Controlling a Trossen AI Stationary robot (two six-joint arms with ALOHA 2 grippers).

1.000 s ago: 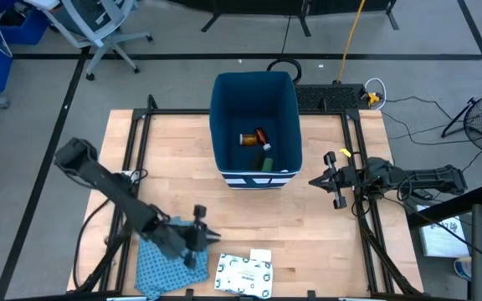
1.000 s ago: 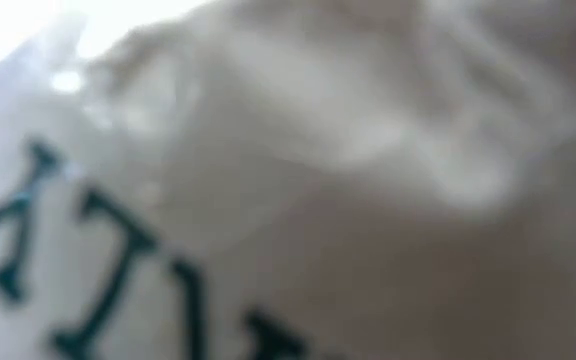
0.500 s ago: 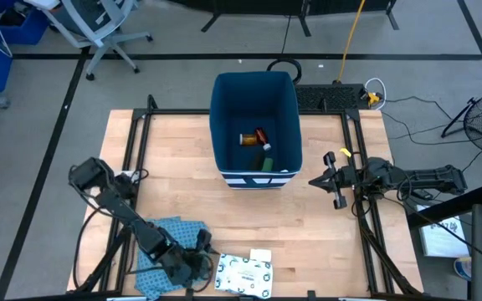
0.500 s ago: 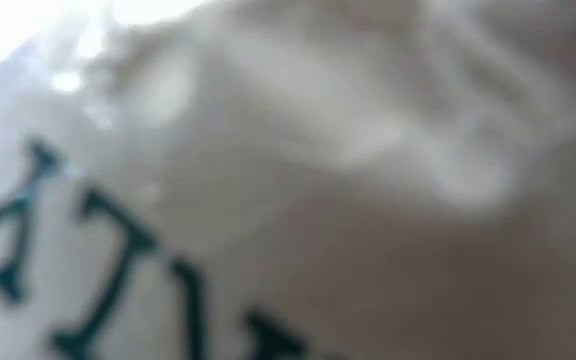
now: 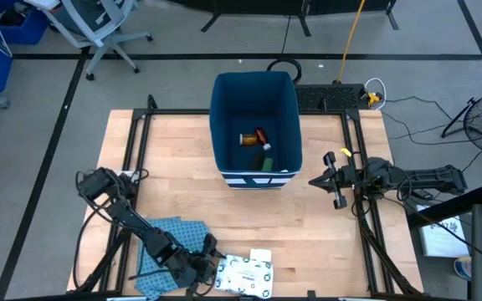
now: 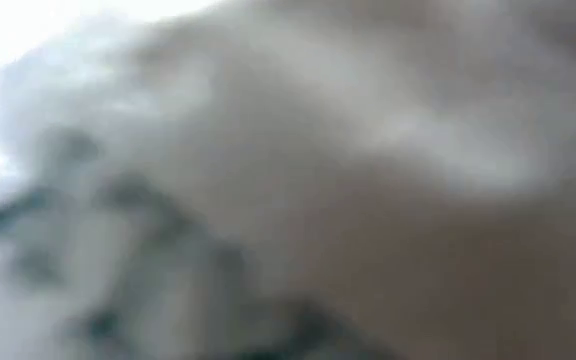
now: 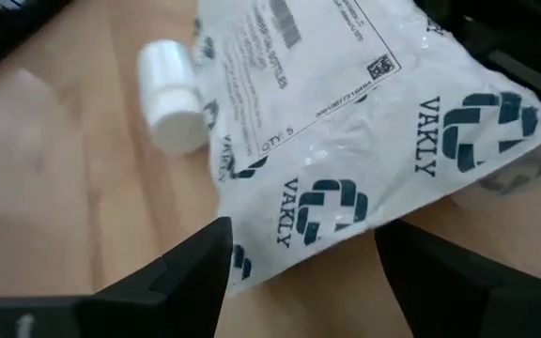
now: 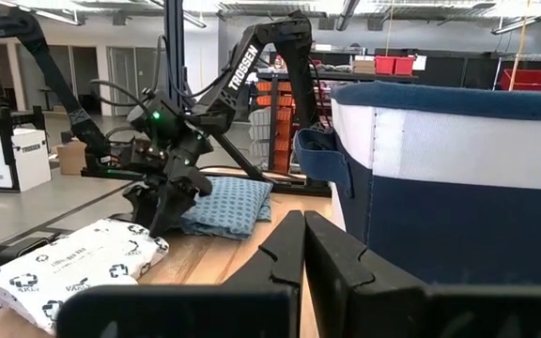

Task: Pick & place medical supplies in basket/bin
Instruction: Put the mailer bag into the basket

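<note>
The left gripper grips the white green-printed pouch next by its logo-printed edge [image 5: 223, 275] [image 7: 299, 246], to place the pouch in the dark blue bin.
The white green-printed pouch [image 5: 245, 274] lies flat at the table's near edge. A small white bottle [image 5: 260, 255] lies against its far side, and shows as a white piece in the left wrist view [image 7: 170, 94]. My left gripper [image 5: 213, 266] is open at the pouch's left end [image 7: 299, 211], one finger on each side of that end. The dark blue bin [image 5: 255, 84] stands at the far middle. It holds orange, red, black and green items [image 5: 258, 144]. My right gripper [image 5: 331, 180] is shut and empty, right of the bin. My left gripper comes at the pouch's left end [image 7: 280, 235] slanting down from the table's left. Its open fingers [image 7: 191, 272] stand on either side of that end. The pouch lies flat on the table. Whether the fingers touch it, I cannot tell.
The blue patterned cloth [image 5: 164, 238] lies under my left arm at the near left. The pouch fills the low view [image 6: 288, 200] right at the lens. Bare wood lies between the bin and the pouch. Black frame rails [image 5: 132, 159] run along both table sides.
My left gripper has gone down and toward the table's near edge, from above the cloth to the pouch's left end. In the low view the pouch's print has shifted and blurred. My right arm has kept still.
</note>
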